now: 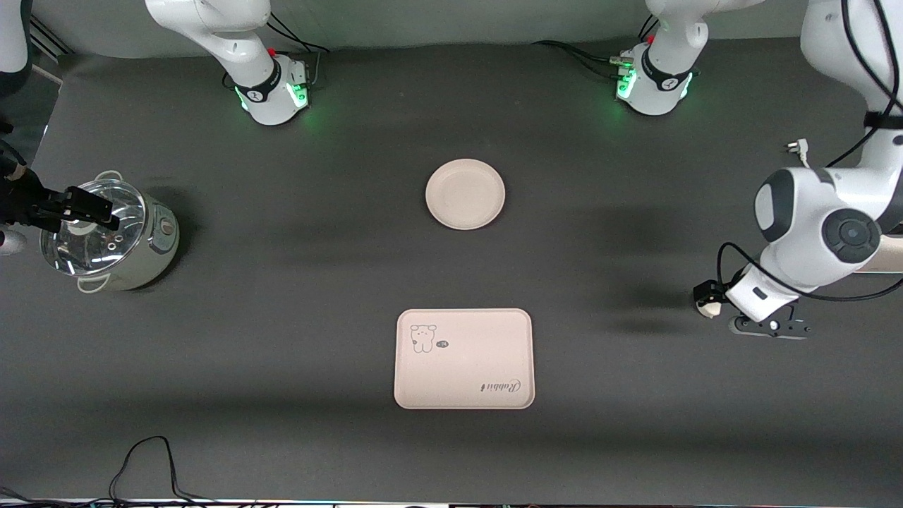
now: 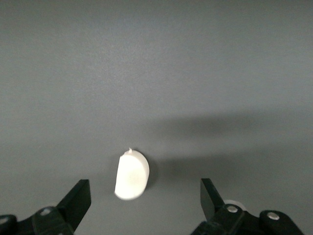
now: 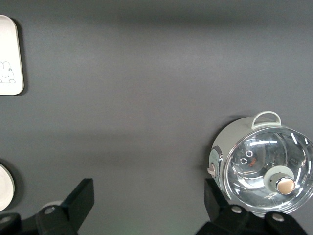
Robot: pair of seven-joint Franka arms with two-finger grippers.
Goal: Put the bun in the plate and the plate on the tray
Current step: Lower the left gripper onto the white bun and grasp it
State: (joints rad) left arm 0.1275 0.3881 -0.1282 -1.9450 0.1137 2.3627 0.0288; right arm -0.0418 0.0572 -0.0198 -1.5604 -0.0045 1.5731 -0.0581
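Note:
The bun needs to go in the plate, so my left gripper will next pick up the bun by its blunt end [image 2: 129, 188] opposite the small pointed tip.
The bun [image 1: 708, 308] lies on the dark table near the left arm's end, its flat cut side showing in the left wrist view [image 2: 131, 175]. My left gripper [image 1: 705, 295] is open just above it; in the left wrist view the gripper [image 2: 144, 193] has a finger on each side of the bun without touching it. The round plate [image 1: 465, 193] sits empty mid-table. The Rabbit tray [image 1: 464, 358] lies nearer the front camera than the plate, also empty. My right gripper [image 1: 77, 208] is open and empty over the pot and waits; it also shows in the right wrist view [image 3: 147, 193].
A pale pot with a glass lid [image 1: 106, 236] stands at the right arm's end; it also shows in the right wrist view [image 3: 261, 169]. A black cable [image 1: 141, 458] loops at the table's front edge. A white plug [image 1: 797, 148] lies near the left arm.

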